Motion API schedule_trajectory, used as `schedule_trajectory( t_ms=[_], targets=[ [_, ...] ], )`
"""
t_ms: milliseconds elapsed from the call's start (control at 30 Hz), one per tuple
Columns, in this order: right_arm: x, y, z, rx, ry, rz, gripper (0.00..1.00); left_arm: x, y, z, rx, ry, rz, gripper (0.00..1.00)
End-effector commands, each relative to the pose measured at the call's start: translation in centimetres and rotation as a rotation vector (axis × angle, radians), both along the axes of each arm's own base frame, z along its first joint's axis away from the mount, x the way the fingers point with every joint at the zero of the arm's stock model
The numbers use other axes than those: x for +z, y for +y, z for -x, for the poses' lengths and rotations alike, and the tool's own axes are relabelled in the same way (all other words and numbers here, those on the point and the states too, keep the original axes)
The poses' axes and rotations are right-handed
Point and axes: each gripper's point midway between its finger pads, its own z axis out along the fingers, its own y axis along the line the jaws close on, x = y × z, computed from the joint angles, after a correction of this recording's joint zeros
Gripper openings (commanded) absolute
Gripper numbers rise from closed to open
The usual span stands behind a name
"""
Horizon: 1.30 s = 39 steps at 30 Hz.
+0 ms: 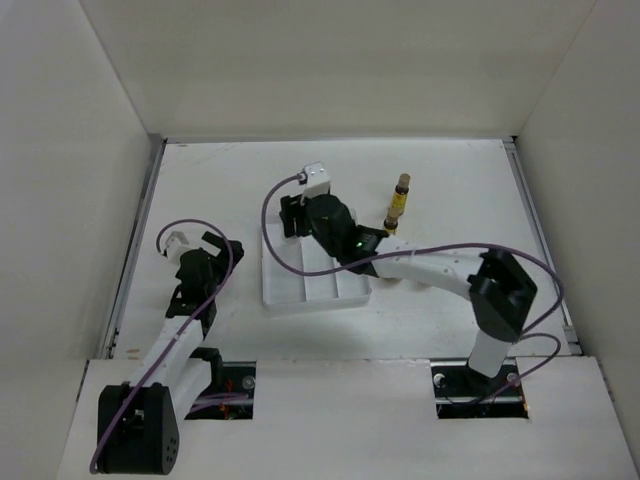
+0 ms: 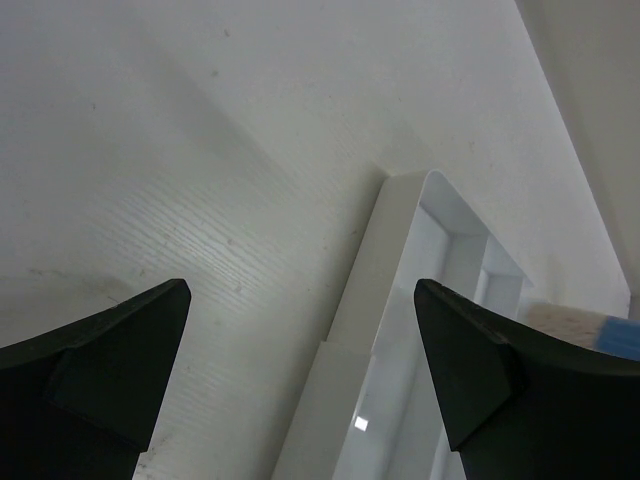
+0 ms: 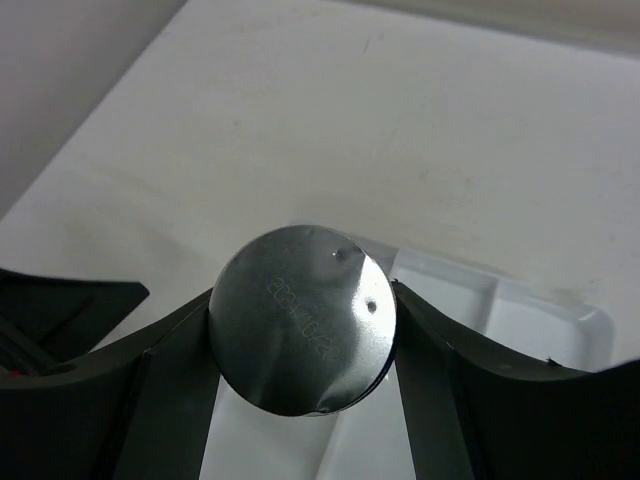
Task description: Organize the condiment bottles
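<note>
The bottle should stay in my closed right gripper until I lower it about 7 cm and move it about 4 cm to the left, into the tray's left compartment. It's too early to let go; if I opened now, it would fall onto the tray.
My right gripper (image 3: 303, 305) is shut on the round silver cap (image 3: 300, 335) of a condiment bottle, whose body is hidden below the cap. It holds the bottle over the white tray (image 3: 545, 320). From above, the right gripper (image 1: 303, 220) hangs over the tray's (image 1: 312, 288) back left part. A slim brown bottle with a yellow label (image 1: 399, 198) stands right of the tray. A second one (image 1: 390, 224) just in front of it is partly hidden by the right arm. My left gripper (image 2: 300, 295) is open and empty over the table beside the tray's left rim (image 2: 395, 235).
White walls close in the table on the left, back and right. The left arm (image 1: 190, 300) lies along the left side, its gripper (image 1: 203, 258) a short way from the tray. A bit of blue and pale label (image 2: 612, 335) shows past my left gripper's right finger.
</note>
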Motion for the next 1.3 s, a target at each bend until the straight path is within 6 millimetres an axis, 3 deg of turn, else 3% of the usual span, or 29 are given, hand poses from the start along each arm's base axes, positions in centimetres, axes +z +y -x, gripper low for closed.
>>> schedule_trajectory(
  t_ms=[0, 133, 267, 367, 467, 600, 700, 900, 1000, 1100, 1267],
  targets=[
    [4.0, 3.8, -0.4, 0.062, -0.059, -0.122, 0.48, 0.3, -0.3, 0.0, -0.015, -0.018, 0.017, 1.00],
    [-0.5, 6.3, -1.0, 0.071, -0.005, -0.045, 0.48, 0.0, -0.1, 0.1, -0.007, -0.015, 0.017, 1.00],
    [-3.0, 7.0, -1.5, 0.058, 0.005, -0.011, 0.49, 0.2, -0.2, 0.1, -0.016, -0.020, 0.009, 1.00],
    [-3.1, 7.0, -1.3, 0.043, 0.002, -0.003, 0.65, 0.1, 0.0, 0.2, -0.007, -0.022, 0.010, 1.00],
    [-0.4, 5.9, -0.6, 0.039, -0.029, -0.032, 0.86, 0.3, -0.1, 0.0, -0.013, -0.020, 0.008, 1.00],
    [3.9, 2.5, 1.5, 0.032, -0.063, -0.105, 0.96, 0.7, -0.2, -0.2, -0.008, -0.033, 0.013, 1.00],
    [5.3, -2.4, 2.1, -0.031, -0.080, -0.128, 0.96, 1.5, -0.3, -0.5, -0.016, -0.049, 0.007, 1.00],
    [2.2, -17.3, 1.2, -0.354, -0.053, -0.088, 0.96, 1.9, -0.7, -0.7, -0.023, -0.057, 0.003, 1.00],
    [-0.1, -22.3, 0.4, -0.467, -0.007, -0.053, 0.95, 1.7, -0.7, -0.7, -0.015, -0.060, 0.005, 1.00],
    [-1.9, -23.6, -0.7, -0.474, 0.034, -0.022, 0.90, 2.2, -0.9, -0.9, -0.025, -0.062, -0.001, 1.00],
    [-4.0, -21.5, -2.1, -0.371, 0.097, 0.000, 0.85, 2.1, -0.6, -0.6, -0.009, -0.066, -0.001, 1.00]
  ],
)
